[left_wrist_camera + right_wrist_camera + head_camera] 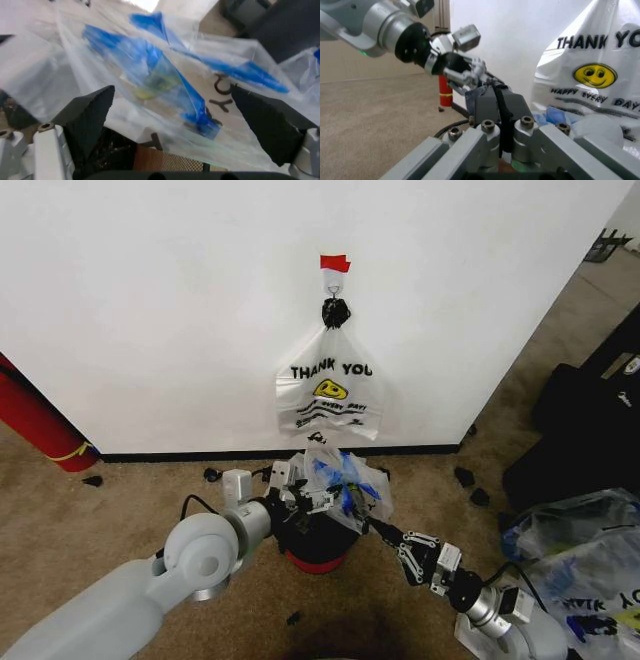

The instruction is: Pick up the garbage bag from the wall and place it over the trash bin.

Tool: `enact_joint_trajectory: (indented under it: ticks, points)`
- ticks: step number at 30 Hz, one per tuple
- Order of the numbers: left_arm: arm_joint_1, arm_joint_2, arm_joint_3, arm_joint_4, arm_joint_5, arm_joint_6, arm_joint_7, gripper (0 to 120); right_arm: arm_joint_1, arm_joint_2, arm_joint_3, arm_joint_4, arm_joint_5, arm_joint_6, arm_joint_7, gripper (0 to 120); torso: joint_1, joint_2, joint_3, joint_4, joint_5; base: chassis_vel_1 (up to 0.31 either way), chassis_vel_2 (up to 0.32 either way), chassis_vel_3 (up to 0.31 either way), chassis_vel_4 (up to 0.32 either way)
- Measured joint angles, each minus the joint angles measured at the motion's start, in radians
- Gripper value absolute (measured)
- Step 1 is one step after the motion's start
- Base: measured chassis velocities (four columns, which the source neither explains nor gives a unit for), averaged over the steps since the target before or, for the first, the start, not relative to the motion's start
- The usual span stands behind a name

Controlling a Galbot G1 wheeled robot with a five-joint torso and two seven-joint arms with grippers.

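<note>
The left gripper pinches the bag by its folded blue edge (pixel 328 472) next, as that edge stands out in a fold while the clear plastic (pixel 376 494) hangs slack.
The garbage bag (pixel 347 483), clear and crinkly with blue patches, is bunched over the top of the trash bin (pixel 320 552), a black mesh bin with a red base at the foot of the wall (pixel 150 300). My left gripper (pixel 306 500) is at the bag's left side. Its black fingers (pixel 90 116) stand wide apart with the garbage bag (pixel 160 78) spread between and beyond them, and the trash bin's mesh (pixel 165 161) lies below. My right gripper (pixel 378 526) reaches in from the right. Its fingers (pixel 495 107) are pressed together on an edge of the garbage bag (pixel 474 93).
A whitish THANK YOU bag (pixel 328 395) hangs from the hook (pixel 334 285) under a red tape strip, right above the bin. A red cylinder (pixel 35 425) leans at the left. At the right are a black case (pixel 590 430) and more plastic bags (pixel 585 555). Small dark bits (pixel 472 485) dot the carpet.
</note>
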Motion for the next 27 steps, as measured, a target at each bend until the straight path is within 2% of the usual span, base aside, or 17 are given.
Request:
enact_joint_trajectory:
  ticks: [10,14,18,20,25,27]
  points:
    - [-0.081,-0.029,0.116,0.049,0.015,-0.001,0.022,90,-0.010,-0.012,0.014,0.005,0.008,0.000,-0.002,0,0.000,0.000,0.000,-0.0001,-0.0001,0.000,0.000,0.000,0.000]
    - [-0.100,-0.040,0.135,0.070,0.019,-0.002,0.023,90,-0.009,-0.014,0.015,0.005,0.012,0.000,-0.002,0,0.000,0.000,0.000,-0.0001,-0.0001,0.000,0.000,0.000,0.000]
    - [-0.116,-0.051,0.150,0.085,0.020,-0.003,0.026,74,-0.008,-0.015,0.015,0.004,0.013,0.000,-0.002,0,0.000,0.000,0.000,0.0000,-0.0001,0.000,0.000,0.000,0.000]
    - [-0.119,-0.051,0.154,0.086,0.020,-0.003,0.026,70,-0.007,-0.015,0.015,0.003,0.013,0.000,-0.002,0,0.000,0.000,0.000,0.0000,-0.0001,0.000,0.000,0.000,0.000]
    - [-0.129,-0.059,0.170,0.100,0.021,-0.002,0.027,49,-0.006,-0.016,0.016,0.002,0.018,0.000,-0.001,0,0.000,0.000,0.000,-0.0001,-0.0001,0.000,0.000,0.000,0.000]
    - [-0.130,-0.059,0.171,0.102,0.021,-0.003,0.027,46,-0.006,-0.016,0.016,0.002,0.018,0.000,0.000,0,0.000,0.000,0.000,0.0000,-0.0001,0.000,0.000,0.000,0.000]
